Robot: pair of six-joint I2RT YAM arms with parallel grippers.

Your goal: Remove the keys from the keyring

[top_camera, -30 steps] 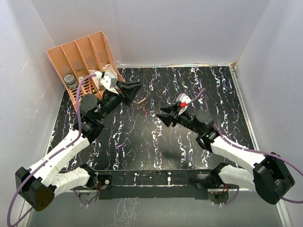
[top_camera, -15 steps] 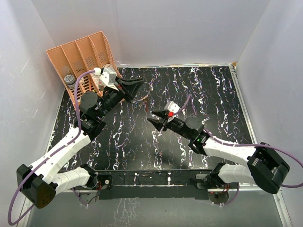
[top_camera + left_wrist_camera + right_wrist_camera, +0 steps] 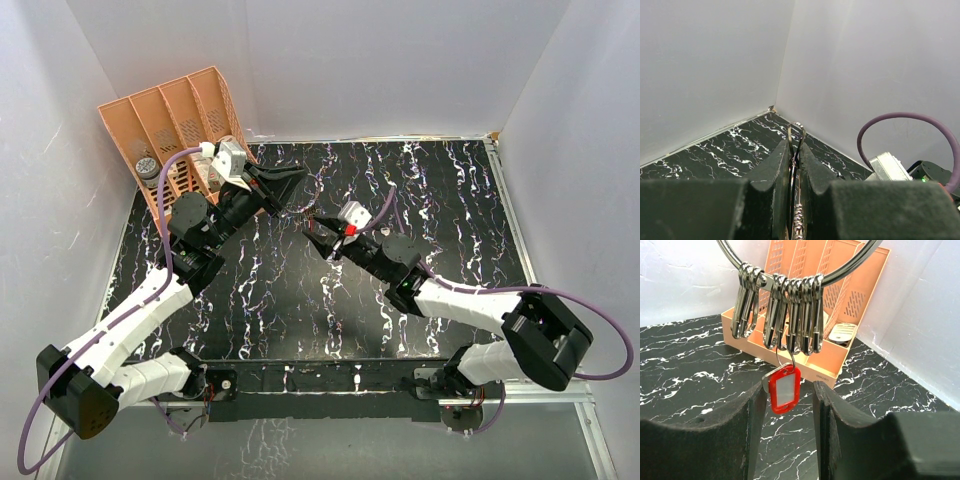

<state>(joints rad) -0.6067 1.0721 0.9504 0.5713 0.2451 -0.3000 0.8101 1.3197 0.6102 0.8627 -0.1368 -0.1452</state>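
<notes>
The red key has its middle level with the fingers, so my right gripper should close on it now.
My left gripper [image 3: 297, 181] is shut on the keyring [image 3: 789, 134], a thin wire loop sticking out past its fingertips [image 3: 781, 155]. In the right wrist view the keyring [image 3: 832, 277] arcs across the top. Several silver clips [image 3: 790, 315] hang from it in a row. A red key [image 3: 784, 388] tag hangs lowest on a small wire loop. My right gripper [image 3: 315, 229] is open, and in its wrist view [image 3: 790, 396] the red key tag hangs between the fingers, close to the left finger [image 3: 752, 415]. I cannot tell if they touch.
An orange slotted rack [image 3: 170, 115] stands at the back left with a grey jar [image 3: 148, 168] in it, and it shows behind the clips in the right wrist view [image 3: 860, 305]. The table is black marbled [image 3: 460, 190], with white walls on three sides.
My right gripper has moved left and away across the table, up to the key tag hanging under my left gripper. The left gripper has stayed nearly still, holding the ring.
</notes>
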